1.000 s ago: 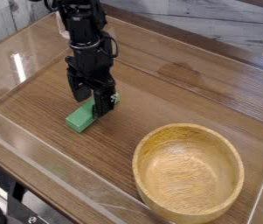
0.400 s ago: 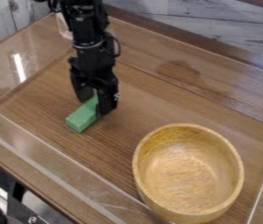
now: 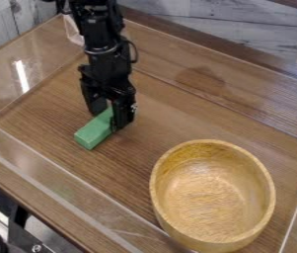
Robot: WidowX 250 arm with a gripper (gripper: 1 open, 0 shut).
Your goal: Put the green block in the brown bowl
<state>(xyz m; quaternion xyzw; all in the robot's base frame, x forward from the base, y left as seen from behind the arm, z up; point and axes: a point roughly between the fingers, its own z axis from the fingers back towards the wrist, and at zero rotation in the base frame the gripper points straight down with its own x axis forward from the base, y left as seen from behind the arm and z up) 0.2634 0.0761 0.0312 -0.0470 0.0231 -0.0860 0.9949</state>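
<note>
Next, to put the green block in the brown bowl (image 3: 214, 194), my gripper grabs it by its short end (image 3: 108, 118).
The green block (image 3: 92, 131) lies flat on the wooden table, left of centre, its far end under my gripper. My gripper (image 3: 108, 113) points straight down and stands open, one black finger on each side of the block's far end, low near the tabletop. The fingers do not look pressed against the block. The brown bowl (image 3: 214, 194) sits at the lower right, holding nothing, well apart from the block and the gripper.
The wooden table (image 3: 217, 99) has a clear plastic wall (image 3: 33, 168) around it, running along the front left and back edges. A white marbled wall lies behind the table at the upper right.
The gripper shifted slightly right and settled lower over the block's far end early on. The block and bowl have not moved, and the fingers stayed open.
</note>
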